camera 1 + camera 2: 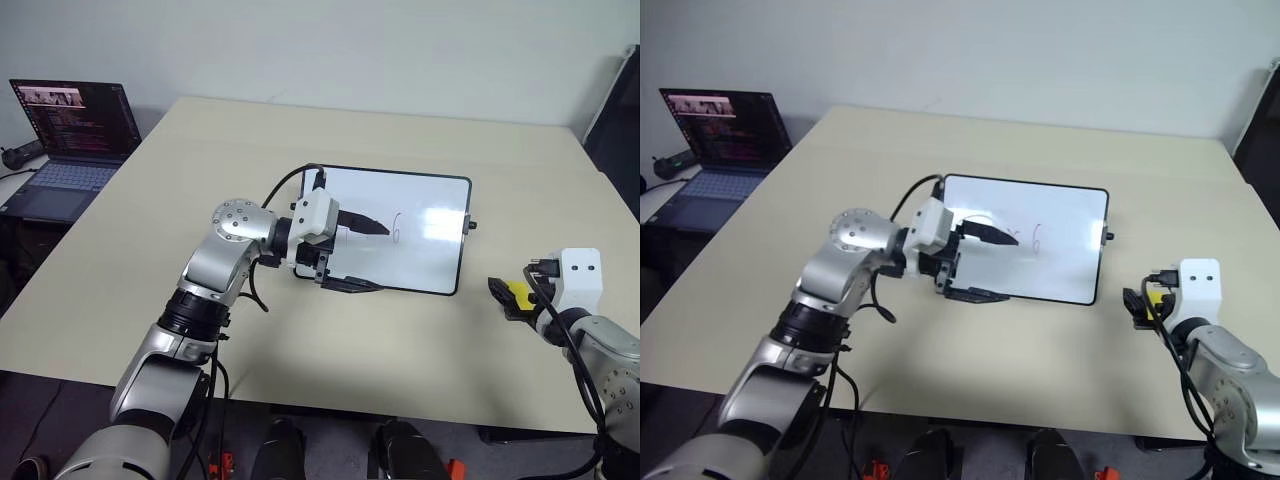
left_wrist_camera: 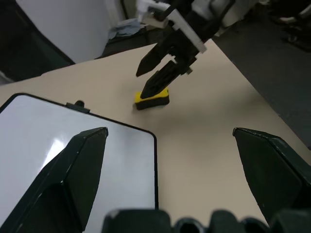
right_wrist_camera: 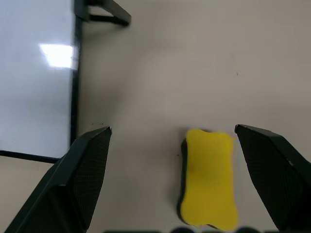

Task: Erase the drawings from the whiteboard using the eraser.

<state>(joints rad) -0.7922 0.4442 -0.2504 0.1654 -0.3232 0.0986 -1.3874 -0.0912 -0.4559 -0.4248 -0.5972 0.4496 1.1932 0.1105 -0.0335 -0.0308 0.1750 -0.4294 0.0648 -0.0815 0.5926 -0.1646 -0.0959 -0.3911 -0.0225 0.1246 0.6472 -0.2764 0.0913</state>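
My right fingers, above the yellow eraser (image 1: 521, 294), must lower before closing.
The whiteboard (image 1: 425, 250) lies flat in the middle of the beige table (image 1: 200, 180). Faint drawings (image 1: 1037, 238) show on it, an "x" and a "6". My left gripper (image 1: 362, 256) reaches in from the left over the board's near-left part, open and holding nothing. The eraser (image 3: 209, 178), a small yellow block with a black underside, lies on the table to the right of the board. My right gripper (image 1: 505, 298) hangs just over it, open, with one finger on either side of the eraser in the right wrist view. The left wrist view shows the eraser (image 2: 152, 97) under those fingertips.
An open laptop (image 1: 70, 130) stands on a lower desk off the table's far-left corner. A dark panel (image 1: 620, 120) stands past the table's right edge. Bare tabletop lies between the board and the eraser and along the near edge.
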